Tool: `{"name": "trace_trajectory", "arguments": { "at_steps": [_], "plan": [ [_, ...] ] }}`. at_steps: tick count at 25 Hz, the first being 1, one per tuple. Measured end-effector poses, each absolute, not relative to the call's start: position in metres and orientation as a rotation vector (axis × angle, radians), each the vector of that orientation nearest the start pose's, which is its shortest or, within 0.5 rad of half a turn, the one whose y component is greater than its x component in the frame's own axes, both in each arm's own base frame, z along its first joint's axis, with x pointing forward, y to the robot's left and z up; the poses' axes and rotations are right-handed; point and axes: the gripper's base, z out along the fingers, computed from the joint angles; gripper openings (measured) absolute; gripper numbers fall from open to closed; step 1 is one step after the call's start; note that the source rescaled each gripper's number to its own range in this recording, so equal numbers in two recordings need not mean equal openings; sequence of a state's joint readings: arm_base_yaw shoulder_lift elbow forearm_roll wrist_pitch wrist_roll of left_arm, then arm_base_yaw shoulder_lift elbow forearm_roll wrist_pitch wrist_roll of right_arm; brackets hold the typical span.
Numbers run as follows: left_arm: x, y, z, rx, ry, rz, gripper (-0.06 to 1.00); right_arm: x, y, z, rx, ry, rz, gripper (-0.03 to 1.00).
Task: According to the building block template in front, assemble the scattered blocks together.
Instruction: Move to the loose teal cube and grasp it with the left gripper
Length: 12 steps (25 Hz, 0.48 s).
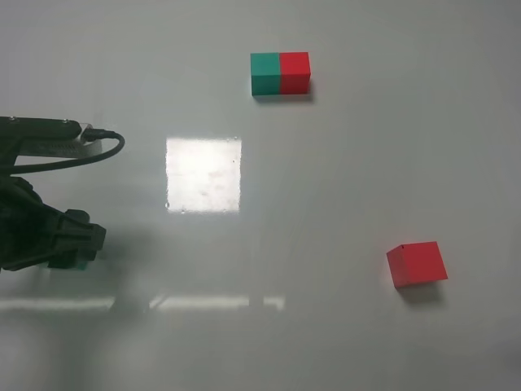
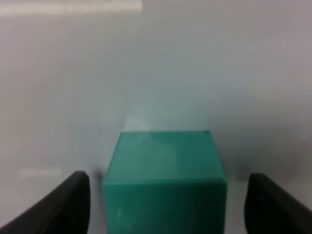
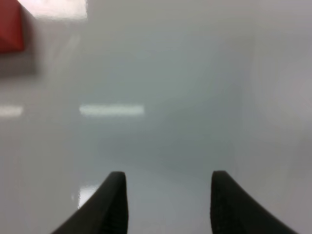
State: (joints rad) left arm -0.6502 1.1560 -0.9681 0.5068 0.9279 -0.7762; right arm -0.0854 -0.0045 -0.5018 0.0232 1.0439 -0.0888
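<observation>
The cube has to match the template bar (image 1: 280, 73). My left gripper will next grab the teal-green cube (image 1: 80, 265) by its two opposite sides.
The template bar (image 1: 280, 73), teal-green and red joined, lies at the back centre. The loose teal-green cube (image 2: 165, 175) sits on the table between my left gripper's fingers, with a small gap on each side. My left gripper (image 2: 168, 176) is open around it, at the left edge of the high view (image 1: 77, 248), where only a sliver of the cube (image 1: 80, 265) shows. The loose red cube (image 1: 417, 264) lies at the front right, also seen in the right wrist view (image 3: 10, 29). My right gripper (image 3: 168, 175) is open and empty, out of the high view.
The white table (image 1: 326, 179) has a bright square glare patch (image 1: 203, 174) left of centre. The left arm's cable (image 1: 98, 151) loops above the gripper.
</observation>
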Motion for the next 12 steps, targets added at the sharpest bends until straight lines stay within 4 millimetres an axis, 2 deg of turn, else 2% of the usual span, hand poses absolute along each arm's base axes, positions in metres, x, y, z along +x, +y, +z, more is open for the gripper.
{"name": "trace_trajectory", "arguments": {
  "at_steps": [7, 12],
  "plan": [
    [0.199, -0.107, 0.325, 0.067, 2.398, -0.001, 0.98, -0.005, 0.002, 0.279, -0.004, 2.022, -0.083, 0.08],
    [0.198, -0.106, 0.311, 0.068, 2.413, 0.004, 0.98, -0.005, 0.002, 0.279, -0.004, 2.022, -0.083, 0.08]
  ]
}}
